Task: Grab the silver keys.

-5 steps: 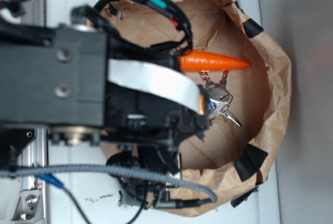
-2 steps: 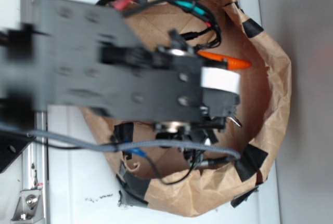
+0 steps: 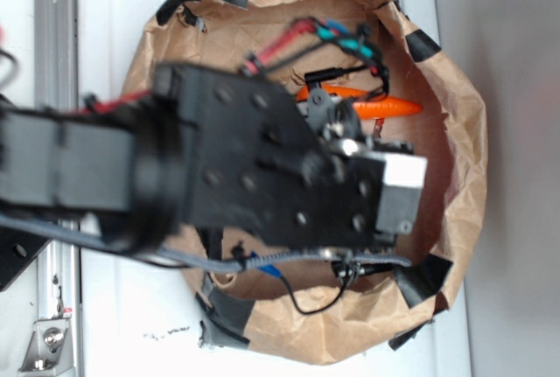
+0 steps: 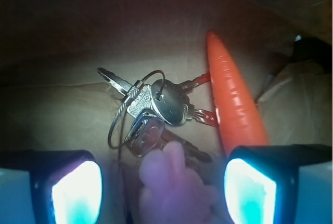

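Next, my gripper pinches the silver keys by their wire ring [image 4: 156,71] to grab them as one bunch.
In the wrist view the silver keys [image 4: 156,107] lie on the brown paper floor, a bunch on a wire ring, a couple with reddish blades. They lie just ahead of my gripper [image 4: 164,190], which is open, its two lit pads wide apart. A pink plush bunny [image 4: 174,180] lies between the pads, close to the camera. An orange carrot [image 4: 231,96] lies right of the keys, its thick end by my right pad. In the exterior view my arm [image 3: 262,167] hides the keys; only part of the carrot [image 3: 389,108] shows.
Everything lies inside a brown paper bag [image 3: 459,132] with rolled-down walls and black tape patches, standing on a white surface. The bag's walls ring the arm closely. Cables [image 3: 332,36] loop above the wrist. A metal rail [image 3: 52,45] runs along the left.
My arm has swung right and down into the bag. It now covers the keys and much of the carrot, which showed a second ago in the exterior view.
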Available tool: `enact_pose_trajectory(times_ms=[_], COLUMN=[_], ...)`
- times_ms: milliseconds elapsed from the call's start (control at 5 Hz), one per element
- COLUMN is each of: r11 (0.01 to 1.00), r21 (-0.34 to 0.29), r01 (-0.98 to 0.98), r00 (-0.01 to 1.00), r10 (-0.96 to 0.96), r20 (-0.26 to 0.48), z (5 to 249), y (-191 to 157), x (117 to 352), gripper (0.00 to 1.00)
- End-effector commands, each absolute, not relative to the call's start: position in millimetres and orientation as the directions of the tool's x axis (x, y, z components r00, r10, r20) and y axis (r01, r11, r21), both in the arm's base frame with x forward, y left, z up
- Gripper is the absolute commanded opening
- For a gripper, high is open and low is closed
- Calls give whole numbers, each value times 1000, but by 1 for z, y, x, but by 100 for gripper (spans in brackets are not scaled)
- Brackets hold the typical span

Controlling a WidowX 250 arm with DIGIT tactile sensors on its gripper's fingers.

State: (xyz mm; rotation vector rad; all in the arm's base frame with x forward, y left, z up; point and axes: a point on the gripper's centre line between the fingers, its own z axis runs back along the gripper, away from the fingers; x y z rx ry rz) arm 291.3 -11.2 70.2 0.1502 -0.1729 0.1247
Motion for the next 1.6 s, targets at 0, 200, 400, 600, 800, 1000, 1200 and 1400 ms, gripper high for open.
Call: enact_pose_trajectory(times_ms=[0, 200, 400, 600, 800, 1000, 1200, 1400], r11=[983, 980, 979, 978, 969, 965, 958, 951], r21=[111, 86, 87, 86, -13, -36, -27, 9], r01=[-148, -178, -183, -191, -245, -258, -286, -308], r00=[964, 958, 956, 954, 931, 914, 902, 895], r10=[118, 152, 157, 164, 239, 256, 278, 286], r20=[240, 244, 249, 251, 275, 314, 331, 344], z=[78, 79, 77, 76, 77, 76, 72, 67], y=[-25, -22, -23, -25, -32, -42, -41, -36], x=[306, 310, 310, 312, 313, 315, 322, 324], gripper=[100, 100, 100, 100, 100, 100, 100, 100])
